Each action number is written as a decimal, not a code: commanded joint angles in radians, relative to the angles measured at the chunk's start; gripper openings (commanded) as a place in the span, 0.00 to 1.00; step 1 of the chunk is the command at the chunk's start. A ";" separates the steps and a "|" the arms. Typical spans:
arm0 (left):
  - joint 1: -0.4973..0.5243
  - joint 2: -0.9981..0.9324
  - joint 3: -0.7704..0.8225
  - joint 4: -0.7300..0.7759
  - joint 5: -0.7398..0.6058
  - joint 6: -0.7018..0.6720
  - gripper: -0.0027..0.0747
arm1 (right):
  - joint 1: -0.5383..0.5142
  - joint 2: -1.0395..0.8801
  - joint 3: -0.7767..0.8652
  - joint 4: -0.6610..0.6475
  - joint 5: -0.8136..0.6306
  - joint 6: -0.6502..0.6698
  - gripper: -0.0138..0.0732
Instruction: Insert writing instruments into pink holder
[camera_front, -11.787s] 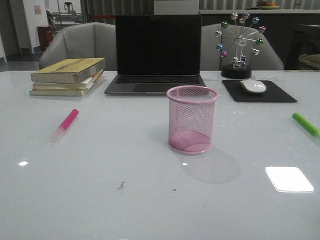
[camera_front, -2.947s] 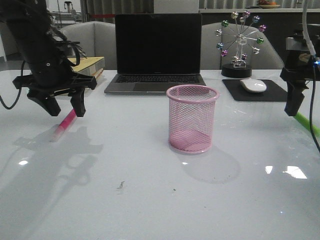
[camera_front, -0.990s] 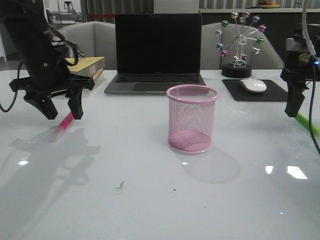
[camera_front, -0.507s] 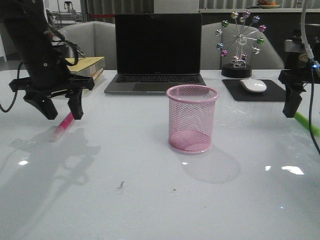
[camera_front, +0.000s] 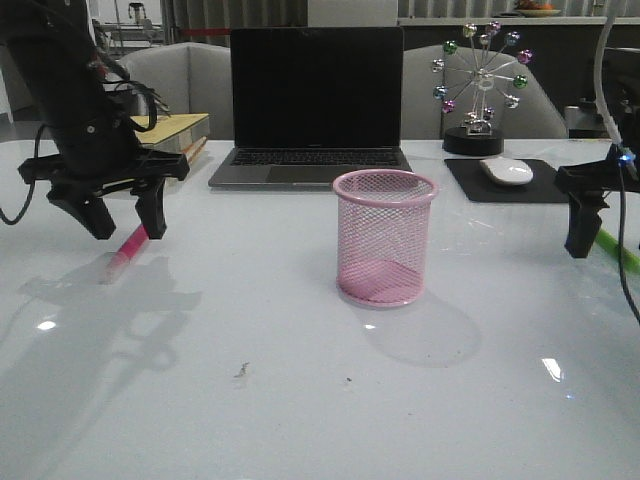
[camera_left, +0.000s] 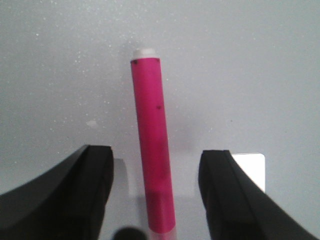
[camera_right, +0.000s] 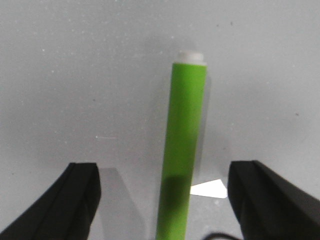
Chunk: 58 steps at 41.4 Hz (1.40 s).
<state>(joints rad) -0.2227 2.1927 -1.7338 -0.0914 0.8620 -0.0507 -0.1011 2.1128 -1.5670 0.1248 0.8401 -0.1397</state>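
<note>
I should close my right gripper on the green marker now, since its fingers are low at the table on either side of the marker.
The pink holder (camera_front: 385, 236) stands upright and empty at the table's middle. A magenta marker (camera_front: 127, 250) (camera_left: 153, 150) lies flat on the table at the left. My left gripper (camera_front: 126, 226) (camera_left: 156, 200) hangs open just above it, one finger on each side, not touching. A green marker (camera_front: 616, 247) (camera_right: 182, 155) lies flat at the far right. My right gripper (camera_front: 600, 245) (camera_right: 162, 207) is open and low over it, with the marker between its spread fingers (camera_right: 75, 200); only one finger shows in the front view.
Behind the holder are an open laptop (camera_front: 314, 110), a stack of books (camera_front: 140, 150) at the back left, and a mouse (camera_front: 506, 172) on a black pad (camera_front: 520, 183) with a ball ornament (camera_front: 480, 90) at the back right.
My right gripper has dropped lower over the green marker. The left gripper came down toward the magenta marker earlier and has held still for the last second.
</note>
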 joint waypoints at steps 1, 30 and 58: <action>0.002 -0.062 -0.032 -0.012 -0.017 -0.011 0.61 | -0.007 -0.058 -0.032 -0.011 -0.017 -0.011 0.88; 0.002 -0.062 -0.032 -0.011 -0.023 -0.011 0.61 | -0.007 -0.058 -0.032 -0.011 -0.008 -0.010 0.21; 0.002 -0.062 -0.032 -0.011 -0.023 -0.011 0.61 | -0.007 -0.070 -0.086 0.004 -0.014 -0.010 0.22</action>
<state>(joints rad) -0.2227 2.1927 -1.7338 -0.0932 0.8620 -0.0507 -0.1011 2.1152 -1.5995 0.1190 0.8401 -0.1397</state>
